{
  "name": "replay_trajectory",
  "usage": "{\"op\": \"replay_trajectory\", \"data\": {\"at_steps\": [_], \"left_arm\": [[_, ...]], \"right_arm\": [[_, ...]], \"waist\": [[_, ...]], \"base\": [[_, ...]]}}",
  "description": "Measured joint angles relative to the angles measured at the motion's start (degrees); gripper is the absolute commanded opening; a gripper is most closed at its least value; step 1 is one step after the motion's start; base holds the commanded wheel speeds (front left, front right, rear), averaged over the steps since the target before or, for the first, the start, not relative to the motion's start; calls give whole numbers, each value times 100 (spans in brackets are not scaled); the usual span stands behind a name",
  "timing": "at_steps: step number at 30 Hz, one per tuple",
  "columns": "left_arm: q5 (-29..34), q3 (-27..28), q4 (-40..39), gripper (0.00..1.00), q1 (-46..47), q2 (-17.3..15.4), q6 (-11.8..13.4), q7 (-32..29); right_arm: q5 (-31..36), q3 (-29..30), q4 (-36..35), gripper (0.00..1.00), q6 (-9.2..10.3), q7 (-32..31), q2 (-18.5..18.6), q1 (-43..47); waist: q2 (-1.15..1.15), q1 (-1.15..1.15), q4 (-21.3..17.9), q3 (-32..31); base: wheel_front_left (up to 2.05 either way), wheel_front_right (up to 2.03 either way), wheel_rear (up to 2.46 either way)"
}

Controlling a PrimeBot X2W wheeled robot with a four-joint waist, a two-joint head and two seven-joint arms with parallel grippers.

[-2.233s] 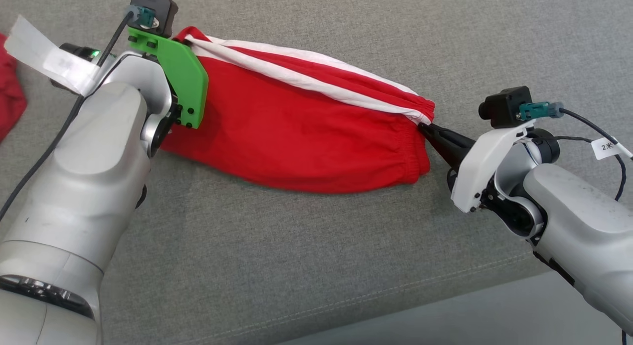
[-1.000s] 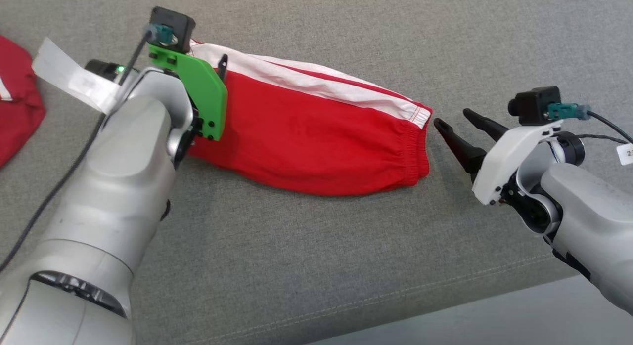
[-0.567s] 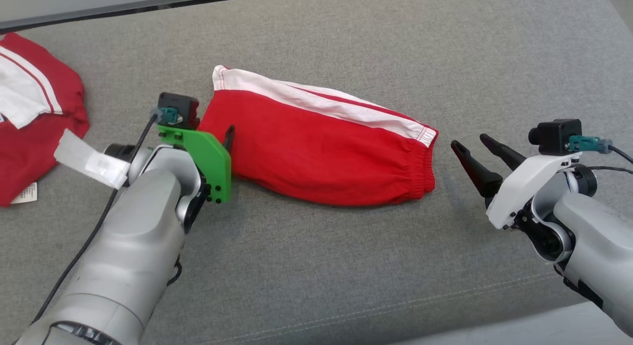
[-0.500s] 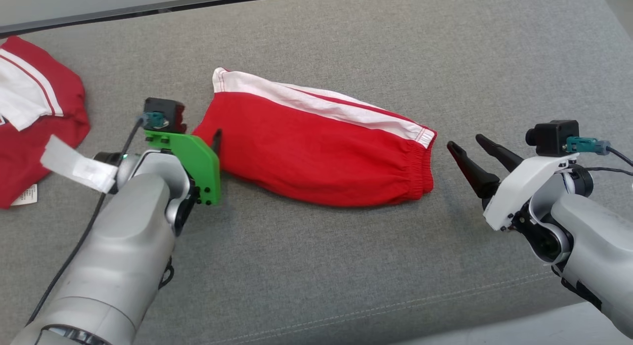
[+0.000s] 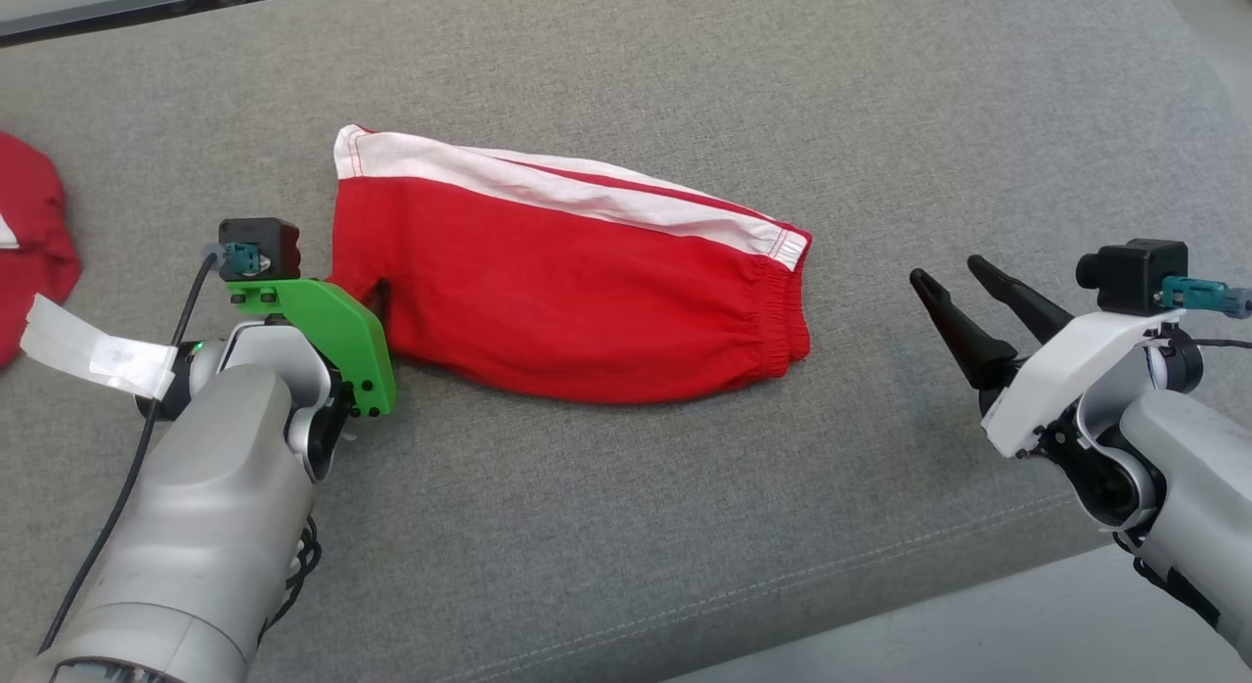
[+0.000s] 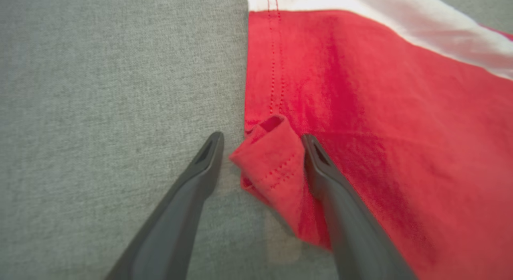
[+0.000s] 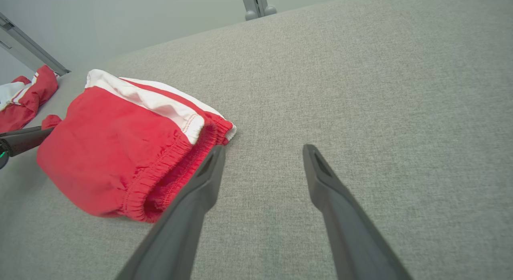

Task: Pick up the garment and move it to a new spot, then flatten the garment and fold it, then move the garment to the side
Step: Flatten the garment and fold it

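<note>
The left gripper will grab the garment by its turned-up hem corner (image 6: 276, 159) next, as that corner stands up while the garment's red body lies flat.
The garment (image 5: 567, 292) is a pair of red shorts with a white side stripe, lying folded and flat on the grey cushion (image 5: 606, 526). My left gripper (image 6: 262, 137) stands open at its left end. A small turned-up red corner (image 6: 268, 163) lies between the fingers, against the right finger. In the head view the green wrist mount hides most of that gripper (image 5: 367, 296). My right gripper (image 5: 947, 270) is open and stands well clear of the elastic waistband end (image 7: 172, 167), with bare cushion between its fingers (image 7: 263, 148).
A second red and white garment (image 5: 29, 243) lies crumpled at the far left of the cushion, also in the right wrist view (image 7: 24, 99). The cushion's front seam and edge (image 5: 880, 566) run across the lower right, with pale floor beyond.
The right gripper has opened off the waistband and drawn back to the right. The left arm has pulled back toward me. The garment now lies flat; the head camera has also shifted.
</note>
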State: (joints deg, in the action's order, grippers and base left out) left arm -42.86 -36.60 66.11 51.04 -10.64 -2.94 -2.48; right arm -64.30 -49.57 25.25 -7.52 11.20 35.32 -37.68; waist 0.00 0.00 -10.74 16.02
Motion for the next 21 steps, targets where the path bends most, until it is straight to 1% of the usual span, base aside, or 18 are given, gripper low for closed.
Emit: {"op": "replay_trajectory", "data": {"at_steps": [5,6,7,8,13,17,21], "left_arm": [[-18,-27,71,100,1,16,-11,-75],[-19,-34,76,93,3,23,-18,-100],[-19,-54,78,15,4,25,-41,-103],[-16,-82,80,0,4,30,-77,-137],[-11,-194,43,0,-70,155,-205,-157],[-25,-194,2,0,-172,207,-216,-37],[-65,-170,-87,0,-344,276,-213,208]], "right_arm": [[126,133,-113,100,0,-67,-80,92],[154,162,-131,100,0,-87,-90,105],[175,192,-144,100,0,-105,-96,108],[205,226,-159,100,0,-113,-97,109],[337,374,-169,100,0,-189,-105,231],[406,464,-183,100,0,-208,-143,285],[469,563,-203,100,0,-261,-176,413]], "waist": [[0,0,-85,42],[0,0,-89,38],[0,0,-89,31],[0,0,-85,20],[0,0,-25,-79],[0,0,41,-155],[0,0,152,-271]], "base": [[0,0,0],[0,0,0],[0,0,0],[0,0,0],[0,0,0],[0,0,0],[0,0,0]]}}
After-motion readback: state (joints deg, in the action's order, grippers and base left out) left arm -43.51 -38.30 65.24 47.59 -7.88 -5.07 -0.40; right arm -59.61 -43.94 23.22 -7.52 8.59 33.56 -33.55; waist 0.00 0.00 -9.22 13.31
